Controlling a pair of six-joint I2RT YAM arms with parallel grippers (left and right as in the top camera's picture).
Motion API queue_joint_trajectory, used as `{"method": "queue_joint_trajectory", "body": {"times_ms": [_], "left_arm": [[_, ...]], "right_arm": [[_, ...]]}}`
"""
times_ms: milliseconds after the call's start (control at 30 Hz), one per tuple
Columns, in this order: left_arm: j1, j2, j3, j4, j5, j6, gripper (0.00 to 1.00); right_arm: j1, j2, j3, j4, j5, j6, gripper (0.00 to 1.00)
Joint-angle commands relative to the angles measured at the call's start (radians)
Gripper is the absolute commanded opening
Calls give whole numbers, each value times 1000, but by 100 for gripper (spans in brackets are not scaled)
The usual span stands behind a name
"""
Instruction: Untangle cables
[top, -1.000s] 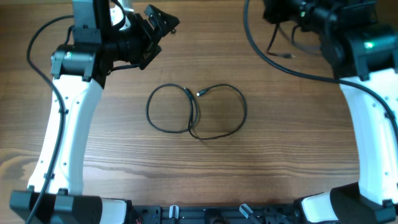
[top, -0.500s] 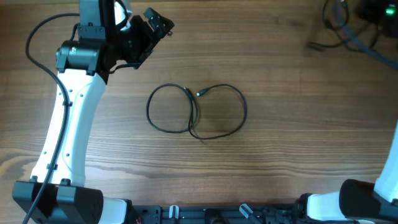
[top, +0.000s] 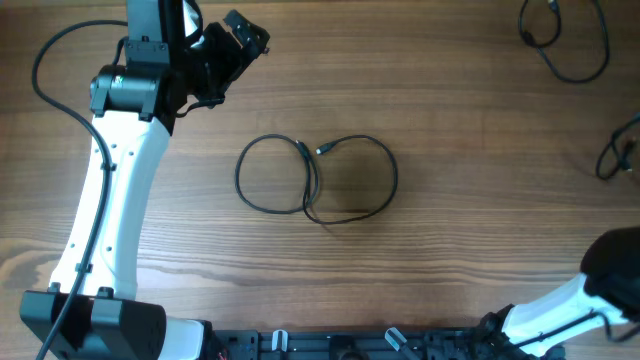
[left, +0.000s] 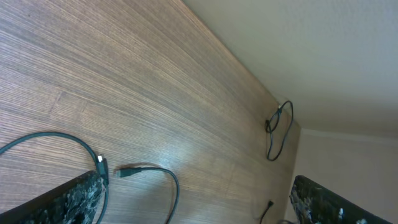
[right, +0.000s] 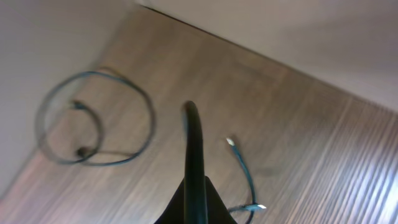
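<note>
My left gripper next needs to grab the black cable (top: 315, 180) near the place where the loops overlap, and leave a plug end free. Then it can untangle the cables.
A thin black cable (top: 315, 180) lies in two overlapping loops at the table's middle, with its two plug ends (top: 312, 150) close together at the top. My left gripper (top: 245, 32) hovers open and empty at the far left. In the left wrist view, the plug ends (left: 118, 170) show between its spread fingers (left: 193, 202). My right gripper is out of the overhead view. In the blurred right wrist view its fingers (right: 191, 115) are pressed together above a coiled cable (right: 93, 118), with a dark cable held between them.
A second dark cable (top: 565, 40) lies looped at the far right corner, also seen in the left wrist view (left: 277, 130). Another cable piece (top: 620, 155) sits at the right edge. A short cable with light plugs (right: 244, 177) lies near the right fingers.
My right arm has swung away from the far right corner and mostly out of the overhead view, uncovering the cables there. My left gripper has shifted slightly to the left. The middle cable has not moved.
</note>
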Motion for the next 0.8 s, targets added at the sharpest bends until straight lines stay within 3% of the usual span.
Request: {"method": "queue_joint_trajectory", "body": {"times_ms": [0, 33, 67, 367, 467, 567, 767], "left_arm": [[1, 4, 6, 3, -12, 20, 99], [1, 4, 6, 3, -12, 20, 99], [1, 4, 6, 3, -14, 20, 99], [-1, 4, 6, 5, -19, 21, 98], [-20, 4, 6, -8, -19, 40, 91], [-69, 4, 6, -93, -50, 50, 86], [-182, 4, -60, -233, -183, 60, 88]], "right_arm": [[-29, 136, 4, -6, -29, 73, 39], [-31, 169, 4, -10, -90, 72, 86], [-31, 191, 4, -26, -147, 71, 98], [0, 82, 7, -85, -493, -106, 100], [40, 2, 7, -100, -599, -194, 100], [119, -84, 7, -115, -589, -246, 100], [234, -91, 1, -140, -586, -267, 100]]}}
